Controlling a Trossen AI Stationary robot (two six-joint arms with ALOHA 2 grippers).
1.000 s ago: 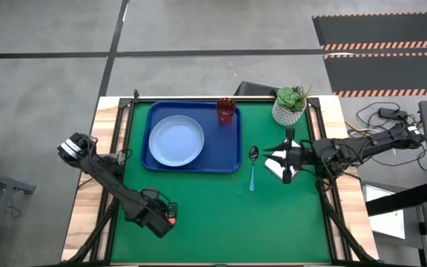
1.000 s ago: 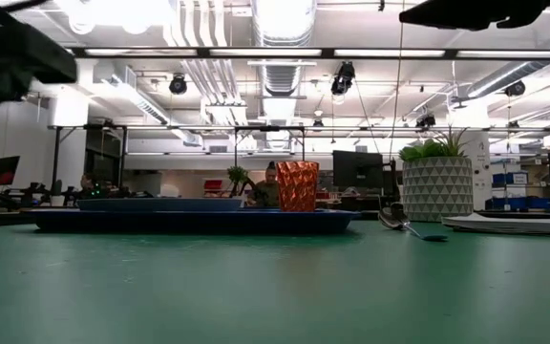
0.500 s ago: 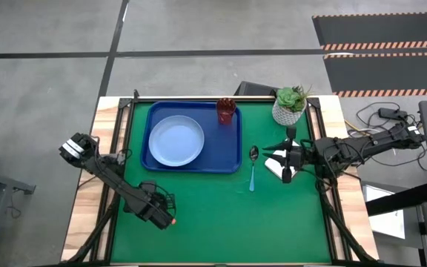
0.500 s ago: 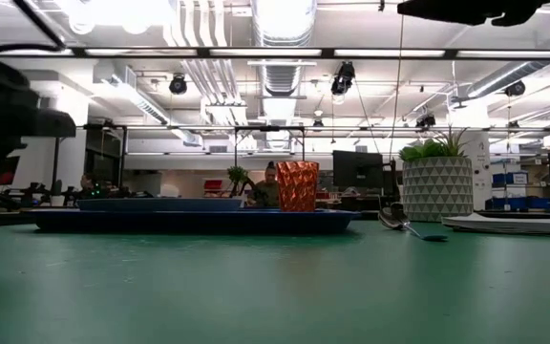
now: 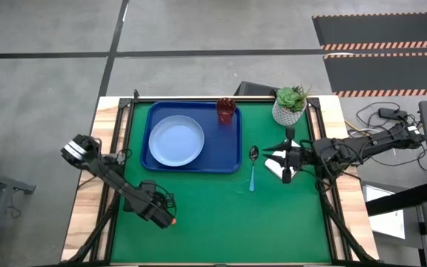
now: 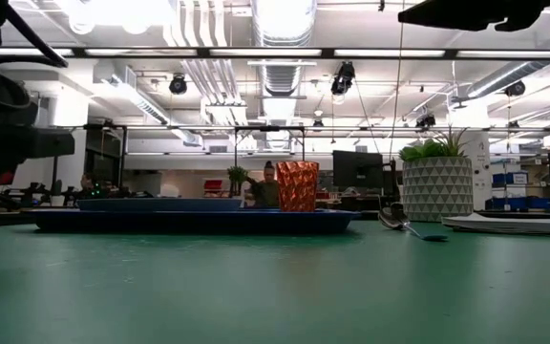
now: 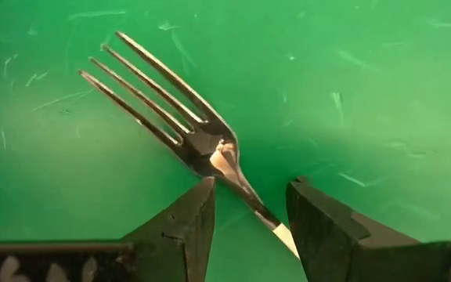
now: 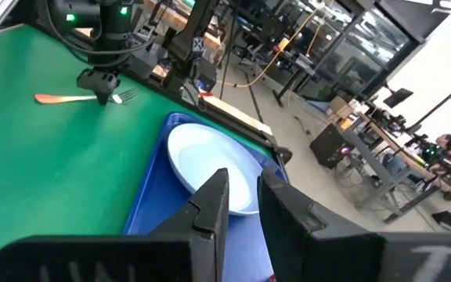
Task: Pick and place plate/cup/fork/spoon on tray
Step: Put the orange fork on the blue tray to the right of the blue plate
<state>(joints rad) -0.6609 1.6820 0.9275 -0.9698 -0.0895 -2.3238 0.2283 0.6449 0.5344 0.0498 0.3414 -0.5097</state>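
Observation:
The left gripper's fingers are beside the fork's neck [image 7: 249, 196], so the left gripper should close. Closing now would hold the fork.
The fork [image 7: 202, 137] lies flat on the green mat near the table's front left, and its orange handle shows in the high view [image 5: 173, 220]. My left gripper [image 7: 253, 188] is open just above it, one finger on each side of the fork's neck, not closed on it. The pale-blue plate [image 5: 176, 141] and the red-brown cup [image 5: 226, 110] stand on the dark-blue tray [image 5: 232, 148]. The spoon [image 5: 253, 167] lies on the mat right of the tray. My right gripper [image 5: 270, 157] waits nearly closed above the mat, right of the spoon.
A white pot with a green plant [image 5: 289, 107] stands at the far right. A small white stack of folded napkins [image 5: 288, 172] lies under my right arm. Bare green mat spreads across the near half of the table. The room behind shows in the low view.
My left gripper has come down over the fork and shifted a little toward the table's far edge. The fork has stayed where it lay.

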